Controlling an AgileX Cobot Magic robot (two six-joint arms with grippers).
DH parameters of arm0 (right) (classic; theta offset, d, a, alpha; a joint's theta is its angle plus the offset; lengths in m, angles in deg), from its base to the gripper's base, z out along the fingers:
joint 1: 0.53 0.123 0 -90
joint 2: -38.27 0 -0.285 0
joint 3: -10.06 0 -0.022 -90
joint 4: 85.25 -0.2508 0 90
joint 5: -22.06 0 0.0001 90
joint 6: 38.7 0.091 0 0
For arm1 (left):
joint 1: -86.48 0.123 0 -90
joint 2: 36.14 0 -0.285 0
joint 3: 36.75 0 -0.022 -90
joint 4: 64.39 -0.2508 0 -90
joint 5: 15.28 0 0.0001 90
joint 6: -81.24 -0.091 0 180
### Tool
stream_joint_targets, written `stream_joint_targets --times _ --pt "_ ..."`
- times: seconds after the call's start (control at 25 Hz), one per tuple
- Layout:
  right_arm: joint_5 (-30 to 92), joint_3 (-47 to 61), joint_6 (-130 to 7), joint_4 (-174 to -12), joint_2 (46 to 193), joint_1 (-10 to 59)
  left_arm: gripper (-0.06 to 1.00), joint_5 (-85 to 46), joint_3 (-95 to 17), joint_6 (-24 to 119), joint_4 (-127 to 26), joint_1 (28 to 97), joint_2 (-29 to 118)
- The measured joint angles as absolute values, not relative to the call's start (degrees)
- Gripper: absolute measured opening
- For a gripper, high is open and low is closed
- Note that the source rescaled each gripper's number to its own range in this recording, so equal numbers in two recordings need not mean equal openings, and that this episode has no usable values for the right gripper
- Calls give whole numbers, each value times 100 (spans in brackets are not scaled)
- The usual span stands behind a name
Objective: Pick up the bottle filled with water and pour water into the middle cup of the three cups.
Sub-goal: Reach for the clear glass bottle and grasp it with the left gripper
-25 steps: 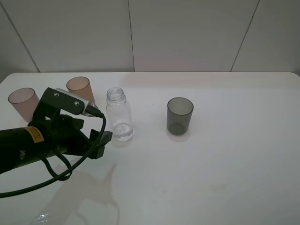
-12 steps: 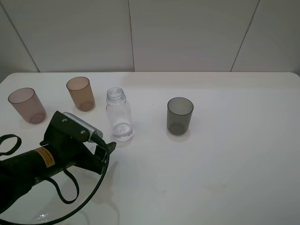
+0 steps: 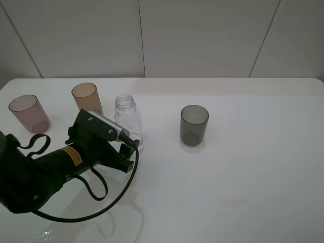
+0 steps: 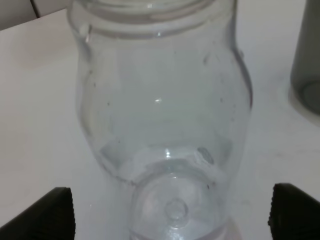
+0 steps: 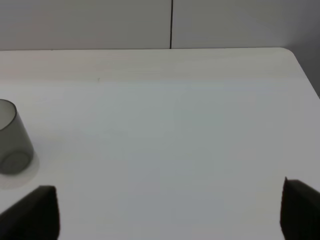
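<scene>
The left gripper's fingers reach only the near side of the bottle's base, so the left gripper should move forward before it closes on the bottle.
The clear capless bottle (image 3: 126, 121) stands upright on the white table, with a little water in its bottom. It fills the left wrist view (image 4: 162, 120). My left gripper (image 3: 127, 154) is open and low at the bottle's front-left, with its fingertips (image 4: 55, 210) on either side of the base and not touching it. The amber middle cup (image 3: 86, 100) stands behind and to the left of the bottle. The pinkish-brown cup (image 3: 29, 113) is at the far left and the smoky grey cup (image 3: 194, 125) to the right. My right gripper (image 5: 167, 210) is open and empty.
The grey cup also shows at the edge of the left wrist view (image 4: 307, 60) and of the right wrist view (image 5: 12, 137). A black cable (image 3: 101, 200) loops under the left arm. The table (image 3: 243, 192) ends at a tiled wall behind.
My left arm dropped low, then moved right and forward until its open fingers reached the bottle's base. The bottle and the cups have not moved.
</scene>
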State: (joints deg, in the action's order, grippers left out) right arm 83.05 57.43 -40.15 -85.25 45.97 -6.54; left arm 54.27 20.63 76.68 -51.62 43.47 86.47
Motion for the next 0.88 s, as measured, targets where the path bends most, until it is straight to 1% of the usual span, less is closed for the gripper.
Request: stream_joint_targets --times 0.36,0.88 --pt "8305 5743 -4015 -8525 4597 -654 100 5427 1572 7589 -4921 4347 8847" --pt "8305 5743 -4015 -8525 4597 -654 100 5439 1252 7549 -4799 4409 9118"
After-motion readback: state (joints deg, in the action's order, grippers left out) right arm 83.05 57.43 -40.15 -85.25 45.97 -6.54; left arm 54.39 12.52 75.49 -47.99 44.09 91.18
